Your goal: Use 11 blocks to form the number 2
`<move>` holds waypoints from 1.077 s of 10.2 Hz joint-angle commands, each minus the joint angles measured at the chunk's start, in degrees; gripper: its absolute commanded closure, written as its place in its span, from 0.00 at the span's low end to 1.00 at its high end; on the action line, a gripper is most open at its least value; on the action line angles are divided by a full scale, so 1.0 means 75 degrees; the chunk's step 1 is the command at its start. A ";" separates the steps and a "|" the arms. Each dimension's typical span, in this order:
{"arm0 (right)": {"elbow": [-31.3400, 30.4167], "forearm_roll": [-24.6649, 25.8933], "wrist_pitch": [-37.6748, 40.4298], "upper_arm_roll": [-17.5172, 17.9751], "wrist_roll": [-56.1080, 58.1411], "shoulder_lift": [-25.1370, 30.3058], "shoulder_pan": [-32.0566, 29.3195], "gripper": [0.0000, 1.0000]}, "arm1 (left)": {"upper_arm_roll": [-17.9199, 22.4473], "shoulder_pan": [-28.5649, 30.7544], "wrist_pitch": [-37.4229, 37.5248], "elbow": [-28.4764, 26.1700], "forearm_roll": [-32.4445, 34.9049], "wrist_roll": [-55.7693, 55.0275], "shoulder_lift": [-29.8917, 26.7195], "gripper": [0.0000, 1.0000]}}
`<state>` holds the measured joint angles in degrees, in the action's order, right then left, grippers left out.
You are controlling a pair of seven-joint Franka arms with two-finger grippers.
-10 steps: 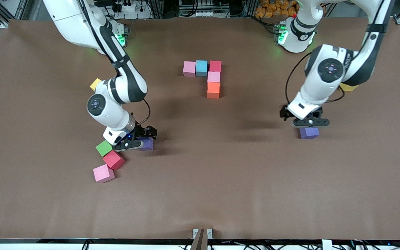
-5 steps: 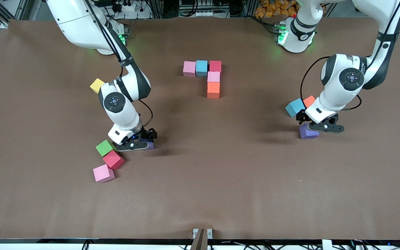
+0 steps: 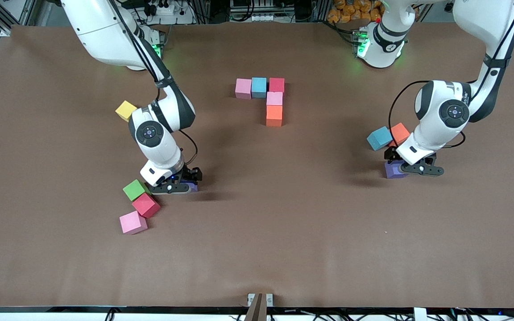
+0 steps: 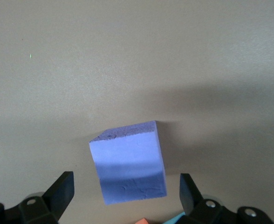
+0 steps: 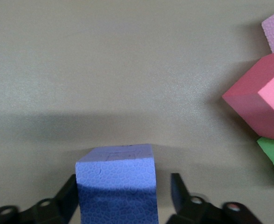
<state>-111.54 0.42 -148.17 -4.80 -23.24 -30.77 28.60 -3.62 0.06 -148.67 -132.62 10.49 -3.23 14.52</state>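
Note:
My left gripper's fingers are above the purple block's top, so closing now would miss the block. My left gripper lowers, then closes on the block.
Part of the number 2 lies mid-table: a pink block (image 3: 243, 87), a light blue block (image 3: 259, 86) and a crimson block (image 3: 276, 84) in a row, with a pink block (image 3: 274, 98) and an orange block (image 3: 274, 114) below the crimson one. My right gripper (image 3: 177, 183) (image 5: 124, 186) is down around a purple block (image 3: 192, 187) (image 5: 116, 179). One finger touches it and a gap shows at the other. My left gripper (image 3: 412, 168) (image 4: 126, 186) stands open astride the other purple block (image 3: 392, 170) (image 4: 127, 163), clear of both sides.
Beside the right gripper lie a green cube (image 3: 133, 190), a crimson block (image 3: 146, 205) and a pink block (image 3: 133, 222). A yellow cube (image 3: 126, 109) sits farther from the camera. A light blue block (image 3: 379, 137) and an orange block (image 3: 400, 133) lie by the left gripper.
My right gripper settled lower around its purple block and its fingers narrowed. The left arm swung aside and came down around its purple block, uncovering the light blue and orange blocks.

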 commanded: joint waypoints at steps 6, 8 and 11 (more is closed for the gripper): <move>0.0493 0.0178 0.0291 0.0089 -0.0756 -0.0045 0.0626 0.77 | 0.0236 -0.0113 -0.0322 0.0058 -0.0356 0.0126 0.0478 0.00; 0.0540 0.0178 0.0349 0.0345 -0.1315 -0.0010 0.0768 0.77 | 0.0259 -0.0113 -0.0322 0.0058 -0.0368 0.0126 0.0559 0.00; 0.0634 0.0201 0.0491 0.0639 -0.1742 0.0001 0.1059 0.77 | 0.0306 -0.0113 -0.0322 0.0058 -0.0380 0.0115 0.0677 0.00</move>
<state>-107.64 0.43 -145.38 -0.71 -34.42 -30.78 35.55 -2.08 -0.05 -150.57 -132.56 8.96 -3.24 18.86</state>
